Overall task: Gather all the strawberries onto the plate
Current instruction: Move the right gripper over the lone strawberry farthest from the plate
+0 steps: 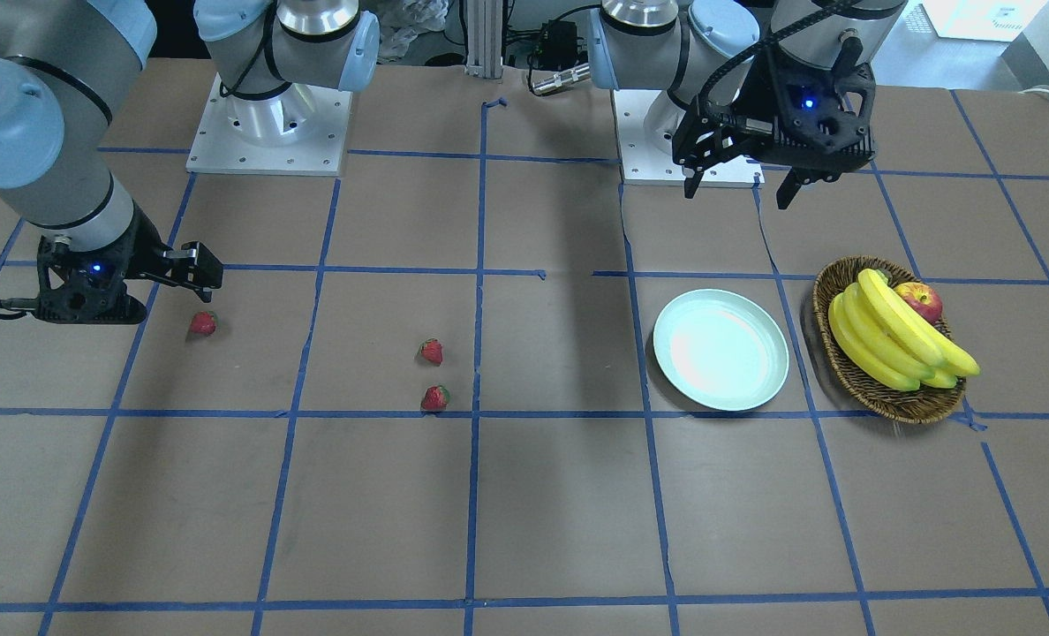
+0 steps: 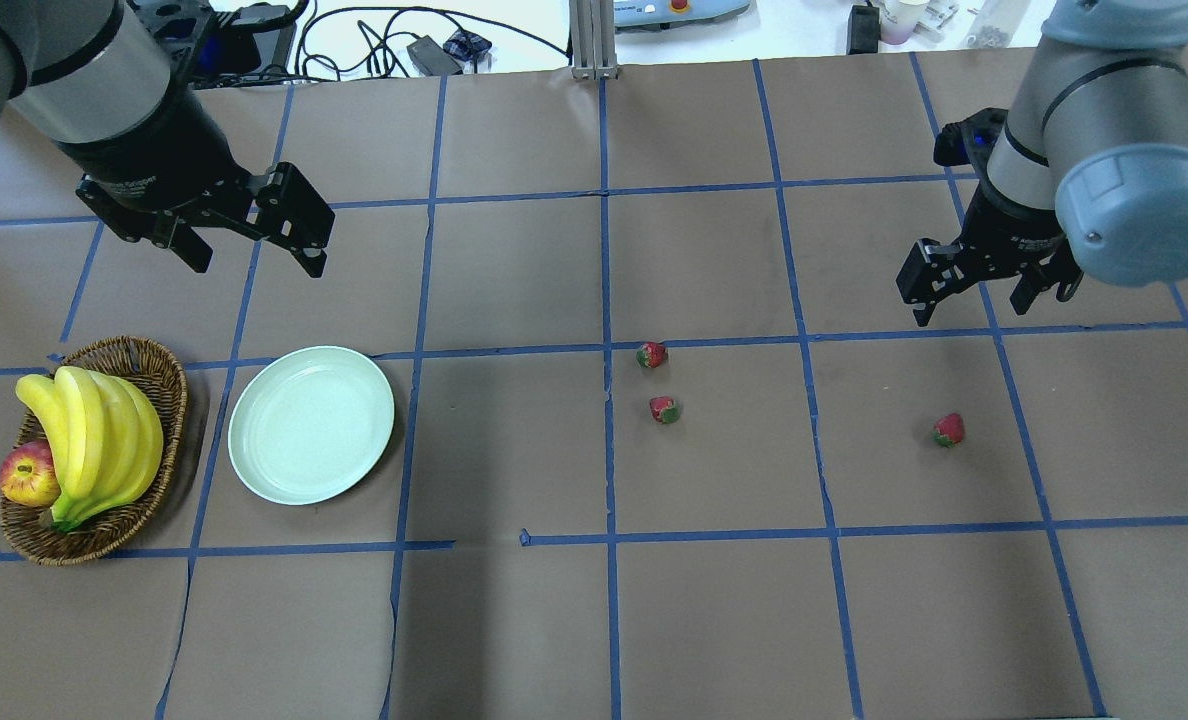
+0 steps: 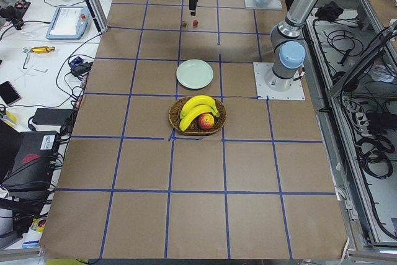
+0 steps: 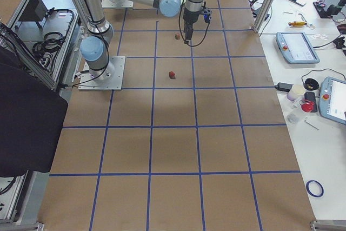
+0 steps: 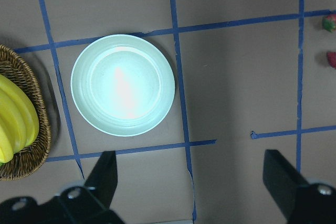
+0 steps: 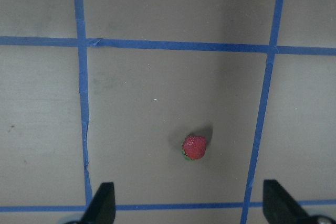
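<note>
The lone red strawberry should be moved onto the bare table near the plate (image 1: 720, 348). Next, my right gripper should grab it by its plump body (image 1: 202, 323).
Three strawberries lie on the brown table. Two are close together near the middle (image 2: 652, 354) (image 2: 664, 409), and one lies alone further right (image 2: 949, 430). The empty mint-white plate (image 2: 311, 424) sits at the left, beside the basket. My left gripper (image 2: 254, 262) hangs open and empty above the table just beyond the plate, which shows in the left wrist view (image 5: 123, 85). My right gripper (image 2: 969, 305) is open and empty, hovering above and just beyond the lone strawberry, which shows between the fingers in the right wrist view (image 6: 195, 147).
A brown wicker basket (image 2: 159, 385) with bananas (image 2: 94, 440) and a red apple (image 2: 28, 474) stands left of the plate. Blue tape lines mark a grid on the table. Cables and devices lie beyond the far edge.
</note>
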Motion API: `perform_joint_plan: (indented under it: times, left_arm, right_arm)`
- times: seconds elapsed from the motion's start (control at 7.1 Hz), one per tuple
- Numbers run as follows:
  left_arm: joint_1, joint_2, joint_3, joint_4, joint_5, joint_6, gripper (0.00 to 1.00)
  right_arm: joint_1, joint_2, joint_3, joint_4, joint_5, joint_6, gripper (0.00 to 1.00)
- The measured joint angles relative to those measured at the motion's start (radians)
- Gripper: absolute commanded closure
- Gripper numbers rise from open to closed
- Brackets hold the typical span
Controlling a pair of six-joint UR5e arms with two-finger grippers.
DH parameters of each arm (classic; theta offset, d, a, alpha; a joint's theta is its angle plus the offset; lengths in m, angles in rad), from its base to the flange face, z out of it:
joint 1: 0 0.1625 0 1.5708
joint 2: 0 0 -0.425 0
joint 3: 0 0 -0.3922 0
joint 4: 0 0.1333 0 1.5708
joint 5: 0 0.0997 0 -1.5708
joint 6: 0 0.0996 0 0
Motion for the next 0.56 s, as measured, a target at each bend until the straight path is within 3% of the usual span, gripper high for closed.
perform_joint_plan:
  times: [0.42, 0.56]
  left_arm:
    - [-0.002, -0.002, 0.000, 0.000, -0.002, 0.000, 0.00]
    - [-0.003, -0.003, 0.000, 0.000, -0.003, 0.000, 0.00]
  right_arm:
    - [-0.085, 0.036, 0.256, -0.334, 0.018, -0.186, 0.00]
    - [-0.097, 0.054, 0.295, -0.381, 0.032, -0.209, 0.00]
